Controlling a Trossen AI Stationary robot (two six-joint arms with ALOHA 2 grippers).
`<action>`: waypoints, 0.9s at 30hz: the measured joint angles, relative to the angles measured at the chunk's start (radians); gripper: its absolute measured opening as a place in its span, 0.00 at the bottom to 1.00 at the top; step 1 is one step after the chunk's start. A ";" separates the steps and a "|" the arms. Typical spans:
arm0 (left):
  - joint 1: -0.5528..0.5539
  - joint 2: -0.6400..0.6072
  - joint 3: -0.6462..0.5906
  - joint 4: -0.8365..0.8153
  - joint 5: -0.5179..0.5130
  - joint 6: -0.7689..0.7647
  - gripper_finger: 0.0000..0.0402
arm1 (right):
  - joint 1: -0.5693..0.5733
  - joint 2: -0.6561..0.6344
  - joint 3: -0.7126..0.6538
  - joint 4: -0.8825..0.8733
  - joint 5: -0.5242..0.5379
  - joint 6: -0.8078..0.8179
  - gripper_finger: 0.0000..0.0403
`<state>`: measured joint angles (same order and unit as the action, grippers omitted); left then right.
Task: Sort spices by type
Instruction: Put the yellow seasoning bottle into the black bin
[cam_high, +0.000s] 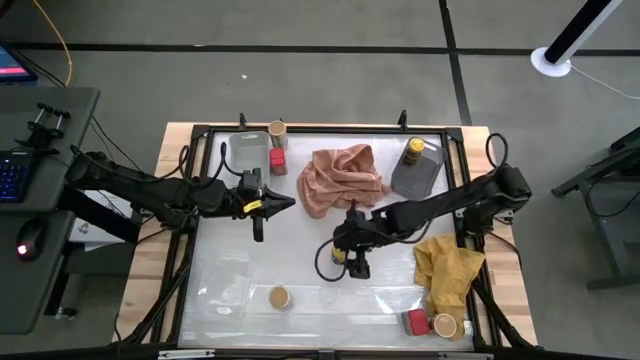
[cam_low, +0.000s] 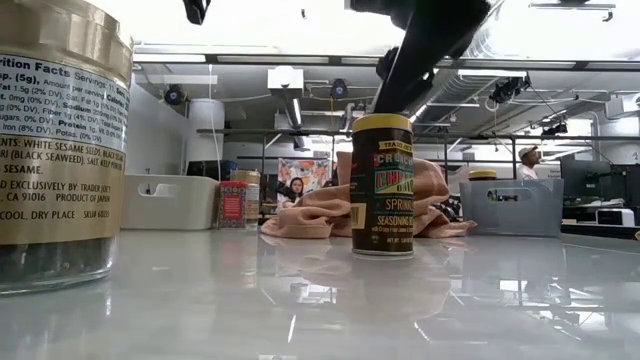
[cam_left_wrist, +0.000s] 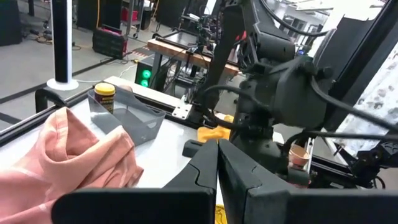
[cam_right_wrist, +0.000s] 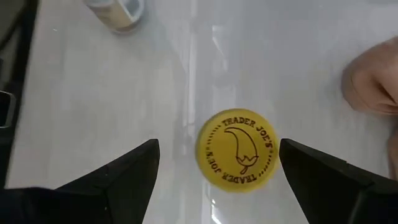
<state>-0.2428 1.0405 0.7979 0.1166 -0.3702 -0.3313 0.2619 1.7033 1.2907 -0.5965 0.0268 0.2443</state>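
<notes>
My right gripper needs to come down before closing on the jar, as my fingers stop above the yellow lid (cam_high: 338, 255).
A yellow-lidded spice jar (cam_low: 382, 185) stands upright on its base on the white table. My right gripper (cam_right_wrist: 219, 147) hovers over it, open, pointing down, one finger to each side of the lid (cam_right_wrist: 237, 155) without touching. In the high view this gripper (cam_high: 346, 256) is at the table's middle. My left gripper (cam_high: 272, 206) is shut and empty, left of the pink cloth. Another yellow-lidded jar (cam_high: 414, 149) stands in the grey tray. Tan-lidded jars stand at the far edge (cam_high: 278, 129), near the front (cam_high: 280, 296) and at the near right corner (cam_high: 446, 325). Red boxes sit beside the clear tray (cam_high: 277, 160) and beside the corner jar (cam_high: 416, 320).
A pink cloth (cam_high: 342, 178) lies bunched between the clear tray (cam_high: 247, 152) and the grey tray (cam_high: 420, 176). A yellow cloth (cam_high: 448, 270) lies at the right. Another clear tray (cam_high: 226, 284) sits near the left front. Bare table lies between the front jar and the right gripper.
</notes>
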 joint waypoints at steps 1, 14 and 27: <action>0.000 0.000 0.000 -0.002 0.000 0.000 0.00 | 0.000 0.005 0.000 0.000 0.009 0.000 0.81; 0.000 0.000 0.000 -0.024 0.000 0.001 0.00 | -0.004 0.061 -0.002 0.022 0.040 0.013 0.81; -0.002 0.000 0.000 -0.027 0.011 0.001 0.00 | -0.007 0.119 -0.003 0.044 0.034 0.050 0.81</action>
<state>-0.2443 1.0407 0.7979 0.0893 -0.3588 -0.3305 0.2546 1.8221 1.2873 -0.5529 0.0603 0.2945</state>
